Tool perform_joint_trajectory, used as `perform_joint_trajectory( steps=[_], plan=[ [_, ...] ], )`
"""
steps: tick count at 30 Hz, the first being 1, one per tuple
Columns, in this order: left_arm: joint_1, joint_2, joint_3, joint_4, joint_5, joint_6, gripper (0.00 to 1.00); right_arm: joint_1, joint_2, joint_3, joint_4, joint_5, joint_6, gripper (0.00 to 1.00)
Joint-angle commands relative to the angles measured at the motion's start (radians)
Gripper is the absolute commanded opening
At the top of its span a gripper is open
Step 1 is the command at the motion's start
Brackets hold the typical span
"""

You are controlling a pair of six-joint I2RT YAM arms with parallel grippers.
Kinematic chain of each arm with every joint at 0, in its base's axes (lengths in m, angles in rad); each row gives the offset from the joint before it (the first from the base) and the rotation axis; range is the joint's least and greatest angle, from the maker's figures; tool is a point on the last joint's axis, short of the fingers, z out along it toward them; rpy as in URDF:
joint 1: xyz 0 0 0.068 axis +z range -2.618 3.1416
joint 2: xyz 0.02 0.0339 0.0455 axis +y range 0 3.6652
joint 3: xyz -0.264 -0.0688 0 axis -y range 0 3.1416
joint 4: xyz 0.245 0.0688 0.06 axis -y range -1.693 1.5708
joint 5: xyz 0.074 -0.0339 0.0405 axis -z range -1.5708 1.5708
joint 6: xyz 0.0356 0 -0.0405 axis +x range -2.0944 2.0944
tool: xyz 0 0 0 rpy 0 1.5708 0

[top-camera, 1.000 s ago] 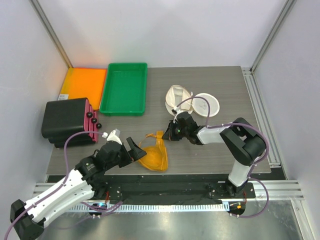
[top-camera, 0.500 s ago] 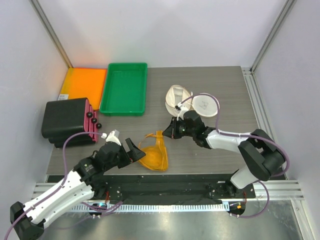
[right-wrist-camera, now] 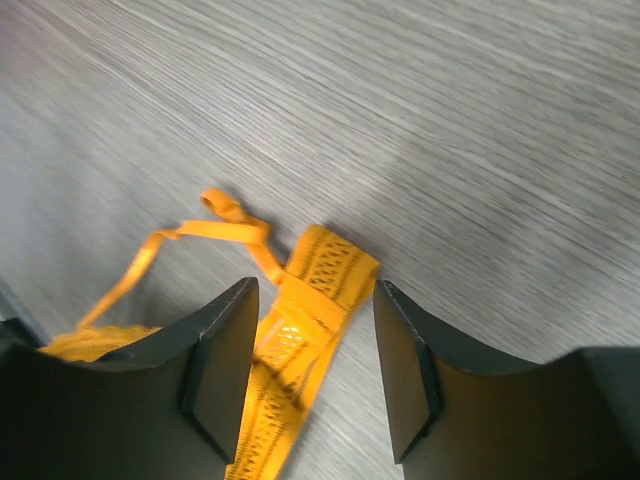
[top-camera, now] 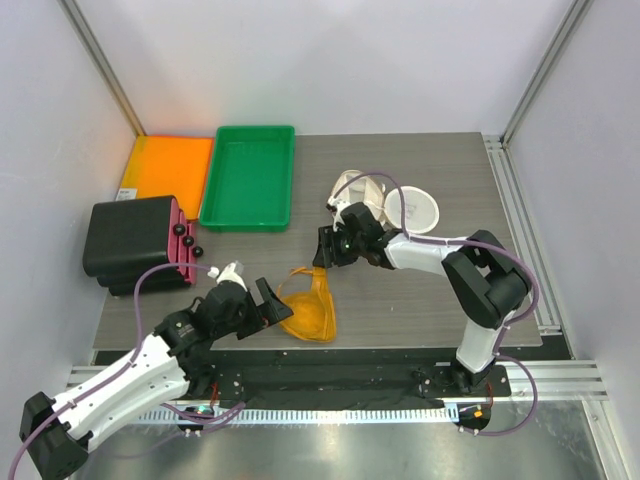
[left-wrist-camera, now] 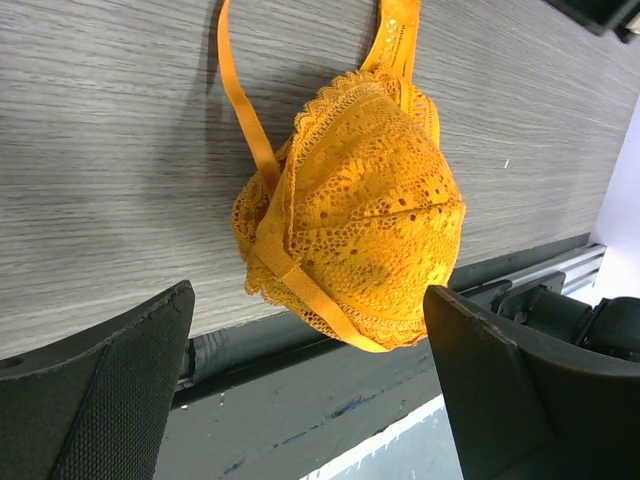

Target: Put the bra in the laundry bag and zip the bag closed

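The bra should be folded over its cup for the laundry bag (top-camera: 352, 190), so the right gripper should next grab the bra's band at its far end (top-camera: 319, 271).
The bra (top-camera: 308, 308), orange-yellow lace with thin straps, lies bunched at the table's near edge. In the left wrist view the bra (left-wrist-camera: 360, 210) sits just ahead of my left gripper (left-wrist-camera: 308, 295), which is open wide and holds nothing. My left gripper (top-camera: 265, 303) is at the bra's left side. My right gripper (top-camera: 322, 248) is open above the bra's far end. Its fingers (right-wrist-camera: 225, 360) straddle the bra's band (right-wrist-camera: 315, 285) without closing on it. The cream-white laundry bag (top-camera: 352, 190) lies behind the right gripper, its round lid (top-camera: 412, 210) flopped open to the right.
A green tray (top-camera: 248, 178) and a flat orange tray (top-camera: 168, 165) sit at the back left. A black box (top-camera: 130, 238) with a pink edge stands at the left. The table's front edge (top-camera: 400, 342) runs just below the bra.
My right gripper has gone from shut to open and has moved left, over the bra's band end. The left gripper stays open beside the bra.
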Motion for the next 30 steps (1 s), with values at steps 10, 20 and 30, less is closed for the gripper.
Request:
perform_joint_trajectory(
  steps=[10,20,30],
  plan=[
    [-0.004,-0.068,-0.004,0.016,0.016,-0.017,0.95,0.033,0.113,0.122,-0.138,0.028,-0.102,0.45],
    [-0.004,-0.062,-0.034,0.044,0.039,-0.032,0.94,0.033,0.014,0.095,-0.127,0.139,-0.094,0.01],
    [-0.004,-0.095,-0.056,0.091,0.030,-0.049,0.98,0.031,-0.161,0.089,-0.144,0.333,-0.114,0.01]
  ],
)
